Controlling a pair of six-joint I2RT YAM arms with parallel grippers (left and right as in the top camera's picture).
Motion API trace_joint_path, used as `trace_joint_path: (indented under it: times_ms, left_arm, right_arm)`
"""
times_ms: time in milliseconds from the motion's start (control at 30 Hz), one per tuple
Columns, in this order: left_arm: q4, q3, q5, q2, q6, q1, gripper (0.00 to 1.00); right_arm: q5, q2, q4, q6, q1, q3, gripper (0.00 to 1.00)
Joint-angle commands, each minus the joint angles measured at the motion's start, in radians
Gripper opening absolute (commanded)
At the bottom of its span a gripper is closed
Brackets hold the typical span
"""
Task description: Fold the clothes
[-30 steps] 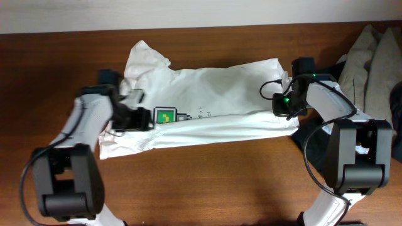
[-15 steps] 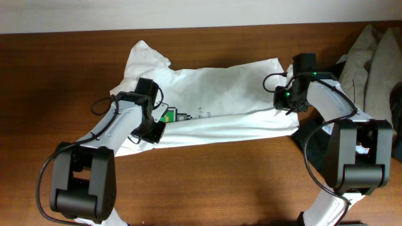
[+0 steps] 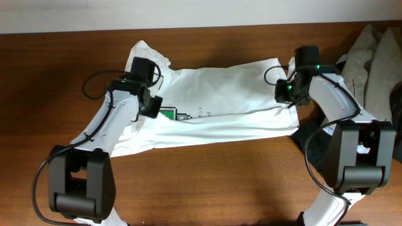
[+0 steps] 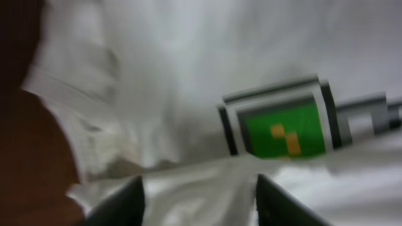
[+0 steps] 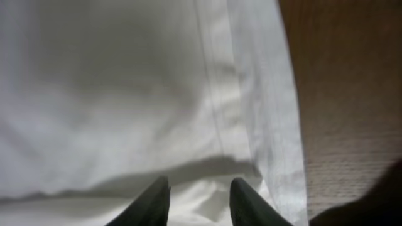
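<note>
My left gripper is about to grab the white T-shirt by the sleeve at its far edge [image 3: 144, 53], beyond the green logo [image 3: 168, 115], to fold that side over the logo.
The white T-shirt [image 3: 220, 94] lies spread and rumpled across the wooden table, with its green square logo [image 3: 168, 115] and a line of small dark print [image 3: 202, 113] facing up. My left gripper [image 3: 152, 107] is open and low over the shirt, just left of the logo. In the left wrist view its jaws [image 4: 200, 191] stand partly open over white cloth, with the logo [image 4: 286, 129] just ahead. My right gripper [image 3: 284, 94] is open over the shirt's right end. Its jaws [image 5: 200, 198] straddle white cloth near the stitched hem [image 5: 251, 94].
A beige-grey garment [image 3: 370, 56] lies at the table's right edge and a black one [image 3: 312, 143] lies under the right arm. Bare wooden table [image 3: 207, 182] runs along the front and also shows in the right wrist view [image 5: 352, 94].
My left gripper moved right from the shirt's left edge, then away from me to just beside the logo. My right gripper moved a little toward the far edge. The shirt has stayed in place.
</note>
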Motion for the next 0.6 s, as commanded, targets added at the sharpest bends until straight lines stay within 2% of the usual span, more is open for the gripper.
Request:
trace_joint_path:
  times_ms: [0,33,133,167,233,267,333,400,467,567]
  left_arm:
    - [0.054,0.145,-0.016,-0.016,-0.006,0.052,0.99]
    - [0.114,0.179,0.073,-0.016,-0.006,0.083,0.99]
    - [0.229,0.256,0.336,0.049,-0.052,0.204,0.99]
    - [0.222,0.289,0.386,0.085,-0.052,0.223,0.99]
    - [0.152,0.469,0.508,0.263,-0.072,0.268,0.99]
    - [0.051,0.693,0.56,0.451,-0.083,0.276,0.99]
    - [-0.08,0.995,0.574,0.69,-0.086,0.27,0.99]
    - [-0.089,1.145,0.599,0.84,-0.104,0.27,0.99]
    - [-0.029,1.151,0.603,0.912,-0.14,0.267,0.99]
    - [-0.019,1.15,0.6,0.951,-0.14,0.257,0.99]
  right_arm:
    - [-0.01,-0.013,-0.128,-0.016,0.001,0.192,0.9]
    - [-0.01,-0.013,-0.182,-0.017,0.001,0.243,0.99]
    - [-0.01,-0.013,-0.252,-0.024,0.001,0.284,0.99]
    - [-0.01,-0.013,-0.262,-0.024,0.002,0.284,0.99]
    - [-0.024,-0.013,-0.287,-0.024,0.002,0.284,0.99]
    - [-0.029,-0.013,-0.31,-0.024,0.002,0.284,0.99]
    - [-0.029,-0.013,-0.329,-0.024,0.002,0.284,0.99]
    - [-0.029,-0.013,-0.348,-0.024,0.002,0.284,0.99]
    - [-0.029,-0.013,-0.36,-0.024,0.002,0.283,0.99]
    - [-0.029,-0.013,-0.358,-0.023,0.002,0.283,0.99]
